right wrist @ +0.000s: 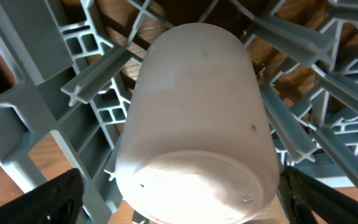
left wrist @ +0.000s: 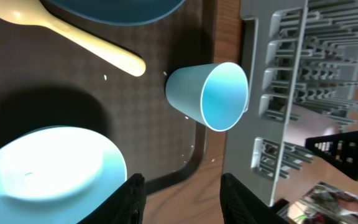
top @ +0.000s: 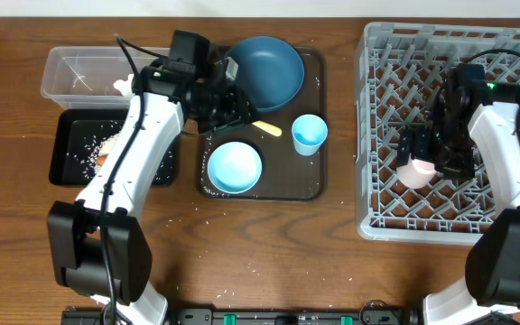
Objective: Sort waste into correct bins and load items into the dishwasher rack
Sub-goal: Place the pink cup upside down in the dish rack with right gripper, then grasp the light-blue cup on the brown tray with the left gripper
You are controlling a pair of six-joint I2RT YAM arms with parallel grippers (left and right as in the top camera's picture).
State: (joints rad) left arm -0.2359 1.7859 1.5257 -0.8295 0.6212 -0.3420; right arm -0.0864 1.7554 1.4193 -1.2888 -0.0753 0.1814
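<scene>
Next, my left gripper grips the light blue cup [left wrist: 210, 93] by its rim, which leaves the cup's base free for the handover to my right gripper.
The pink cup [right wrist: 194, 124] stands upside down among the pegs of the grey dishwasher rack [top: 513, 54], its base toward the wrist camera. My right gripper [right wrist: 191, 196] is open around it, one finger on each side, and is seen over the cup [top: 418, 171] from overhead. My left gripper [left wrist: 182, 199] hangs open and empty over the left side of the brown tray [top: 314, 185]. Ahead of it are the light blue cup [left wrist: 210, 93], the light blue bowl [left wrist: 48, 174], the pale yellow spoon [left wrist: 79, 40] and the dark blue bowl [top: 264, 70].
A clear tub [top: 75, 63] at the far left holds crumpled white paper [top: 123, 86]. In front of it a black tray [top: 70, 162] holds scattered rice [top: 102, 146]. A few grains lie on the wooden table near its front edge.
</scene>
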